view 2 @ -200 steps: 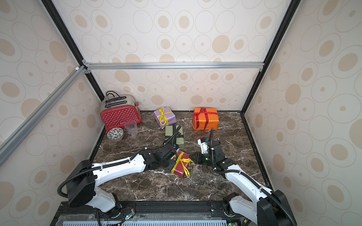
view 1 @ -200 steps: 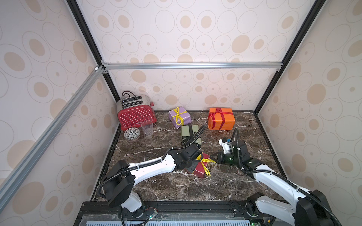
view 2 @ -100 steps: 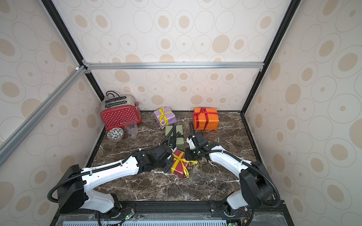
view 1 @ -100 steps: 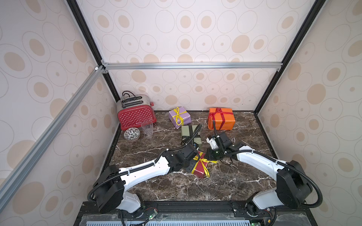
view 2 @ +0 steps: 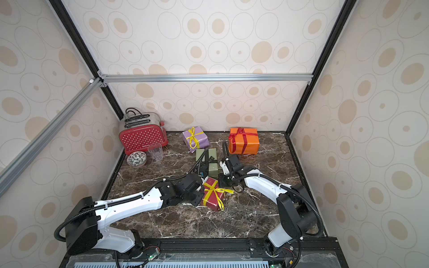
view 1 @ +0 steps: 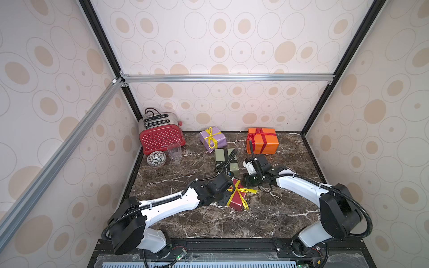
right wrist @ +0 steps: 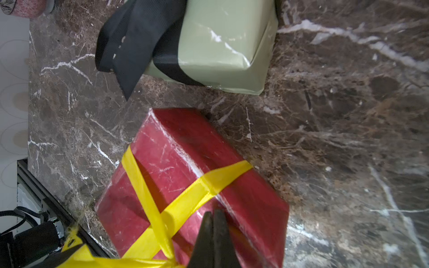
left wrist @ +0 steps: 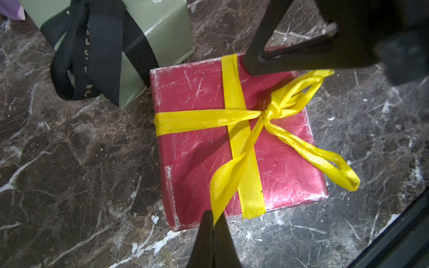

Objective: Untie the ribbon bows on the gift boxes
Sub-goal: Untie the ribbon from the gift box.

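Note:
Full loops remain at the knot (left wrist: 267, 114) beyond my fingertips, so I need to pull the yellow tail (left wrist: 228, 178) to the left, away from the knot, and about 5 cm up before opening my left gripper.
The dark red gift box (view 1: 234, 199) (left wrist: 197, 150) lies mid-table, its yellow ribbon bow (view 1: 240, 190) (left wrist: 269, 113) still knotted with two loops. My left gripper (view 1: 228, 189) (left wrist: 214, 215) is shut on one loose tail of that yellow ribbon at the box's left edge. Over the box's far corner my right gripper (view 1: 249, 183) (right wrist: 213, 213) hangs shut, with nothing showing between its jaws. Behind them the olive green box (view 1: 226, 160) carries a black ribbon (left wrist: 97, 53). Further back stand the lilac box (view 1: 213, 139) with a yellow bow and the orange box (view 1: 262, 140) with a red bow.
A red white-dotted toaster (view 1: 161, 134) stands at the back left. A clear cup (view 1: 174, 151) and a patterned bowl (view 1: 156, 159) sit in front of it. Patterned walls close in the marble table (view 1: 185, 222) on three sides.
My right arm has swung in from the right to the red box's far corner and its jaws have shut. The left gripper has kept its hold on the yellow tail.

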`<state>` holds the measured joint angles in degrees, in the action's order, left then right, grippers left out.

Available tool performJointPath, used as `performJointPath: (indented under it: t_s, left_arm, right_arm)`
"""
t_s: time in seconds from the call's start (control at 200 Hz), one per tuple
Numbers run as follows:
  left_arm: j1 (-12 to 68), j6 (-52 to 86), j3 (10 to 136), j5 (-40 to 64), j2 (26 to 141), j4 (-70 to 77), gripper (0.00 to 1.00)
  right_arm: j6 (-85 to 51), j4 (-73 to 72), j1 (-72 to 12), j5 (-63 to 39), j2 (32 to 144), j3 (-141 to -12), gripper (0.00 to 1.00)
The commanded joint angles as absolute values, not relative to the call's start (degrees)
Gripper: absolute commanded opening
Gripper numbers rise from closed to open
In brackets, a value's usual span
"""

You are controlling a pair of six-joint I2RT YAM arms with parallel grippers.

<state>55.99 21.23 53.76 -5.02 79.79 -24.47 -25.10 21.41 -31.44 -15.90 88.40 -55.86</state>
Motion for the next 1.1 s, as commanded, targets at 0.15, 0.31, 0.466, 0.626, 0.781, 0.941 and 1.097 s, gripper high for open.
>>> performJointPath:
  t_s: [0.15, 0.31, 0.466, 0.626, 0.781, 0.941, 1.097]
  left_arm:
    - [56.08, 24.76, 50.3, -12.22, 73.88, -19.85, 0.0]
    - [56.05, 29.19, 47.13, -19.38, 70.94, -18.88, 0.0]
    - [55.99, 34.94, 44.56, -27.45, 67.49, -20.32, 0.0]
    - [55.9, 41.98, 42.05, -36.45, 62.78, -23.25, 0.0]
    - [55.92, 47.03, 37.84, -41.41, 56.78, -22.16, 0.0]
    - [55.63, 50.11, 36.64, -43.68, 55.01, -23.36, 0.0]
    - [55.26, 51.59, 37.01, -44.12, 56.14, -25.07, 0.0]
  right_arm:
    - [-23.73, 23.44, -31.4, -11.43, 90.71, -51.11, 0.01]
    - [-23.83, 21.9, -31.46, -11.25, 90.96, -50.22, 0.01]
    - [-23.75, 21.93, -31.39, -11.23, 91.76, -50.3, 0.0]
    - [-23.82, 21.23, -31.46, -11.34, 90.89, -49.88, 0.0]
    - [-23.63, 21.01, -31.39, -11.6, 90.79, -49.65, 0.0]
    - [-23.73, 19.82, -31.43, -12.96, 90.55, -49.2, 0.0]
    - [-23.74, 19.17, -31.41, -13.69, 90.57, -48.96, 0.0]
